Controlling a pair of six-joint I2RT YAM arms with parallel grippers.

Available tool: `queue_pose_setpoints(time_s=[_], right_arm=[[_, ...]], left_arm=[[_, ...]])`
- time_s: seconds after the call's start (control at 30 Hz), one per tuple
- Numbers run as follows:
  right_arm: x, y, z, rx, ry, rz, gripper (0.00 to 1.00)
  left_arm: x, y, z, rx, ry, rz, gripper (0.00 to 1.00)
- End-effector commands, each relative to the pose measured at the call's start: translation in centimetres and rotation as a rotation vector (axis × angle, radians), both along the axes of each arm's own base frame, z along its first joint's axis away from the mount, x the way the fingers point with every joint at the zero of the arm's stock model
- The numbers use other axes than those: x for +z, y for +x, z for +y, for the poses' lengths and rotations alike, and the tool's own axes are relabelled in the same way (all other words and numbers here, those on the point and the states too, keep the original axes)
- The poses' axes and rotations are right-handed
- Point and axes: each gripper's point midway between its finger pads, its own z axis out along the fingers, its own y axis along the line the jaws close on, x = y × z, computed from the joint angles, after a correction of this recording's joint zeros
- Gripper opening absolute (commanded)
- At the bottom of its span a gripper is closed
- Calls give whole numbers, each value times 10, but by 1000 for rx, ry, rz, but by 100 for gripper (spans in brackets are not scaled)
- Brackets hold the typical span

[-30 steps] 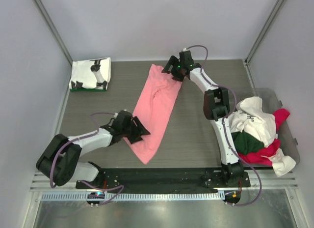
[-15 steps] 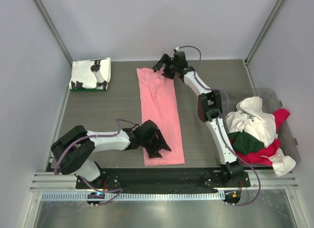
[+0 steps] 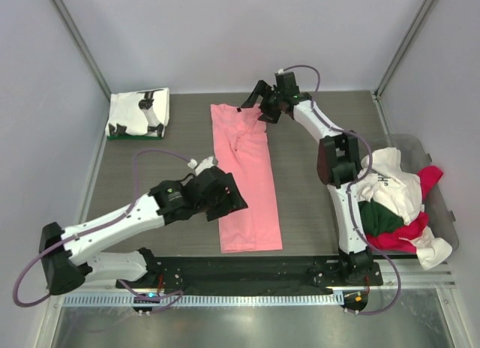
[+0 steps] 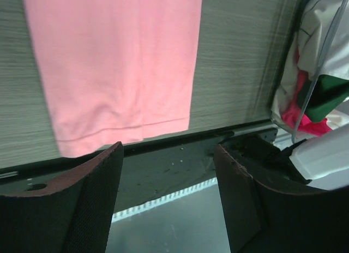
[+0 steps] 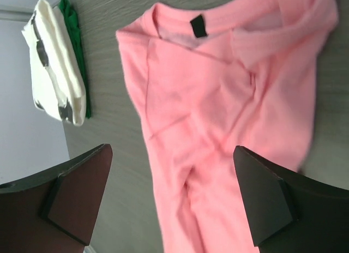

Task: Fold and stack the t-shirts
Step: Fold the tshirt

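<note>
The salmon-pink t-shirt needs its hem folded toward the collar, so my right gripper should grab the t-shirt next by its hem corner on the bin side.
The salmon-pink t-shirt [image 3: 246,175] lies flat on the table as a long narrow strip, collar at the far end, hem near the front edge. It also shows in the left wrist view [image 4: 117,62] and in the right wrist view [image 5: 218,111]. My left gripper [image 3: 225,194] is open and empty, raised just left of the shirt's lower half. My right gripper [image 3: 259,104] is open and empty, above the collar end. A folded white t-shirt with black print [image 3: 138,112] rests on a folded green one at the far left [image 5: 54,62].
A grey bin [image 3: 442,205] at the right holds a heap of white, dark green and red/magenta t-shirts [image 3: 390,198]. The black base rail [image 3: 247,271] runs along the table's front edge. Grey walls close in the left, right and back.
The pink shirt was swung from a slant to lie straight and flat. Both grippers have let go; the left one has lifted back to the left, off the hem.
</note>
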Motion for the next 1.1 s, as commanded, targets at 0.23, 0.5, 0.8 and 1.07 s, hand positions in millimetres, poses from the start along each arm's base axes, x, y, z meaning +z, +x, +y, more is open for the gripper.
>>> queue_pose_setpoints(time_s=[0.23, 0.5, 0.8, 1.07], right_arm=[[85, -199, -97, -119, -313, 68, 100], [-9, -398, -111, -82, -393, 248, 88], [-58, -472, -88, 54, -307, 310, 66], [-83, -486, -90, 52, -318, 352, 45]], left_arm=[[-32, -21, 85, 62, 143, -75, 69], [-79, -39, 72, 32, 108, 12, 64], [-114, -50, 61, 27, 122, 56, 63], [-135, -63, 66, 40, 140, 92, 61]])
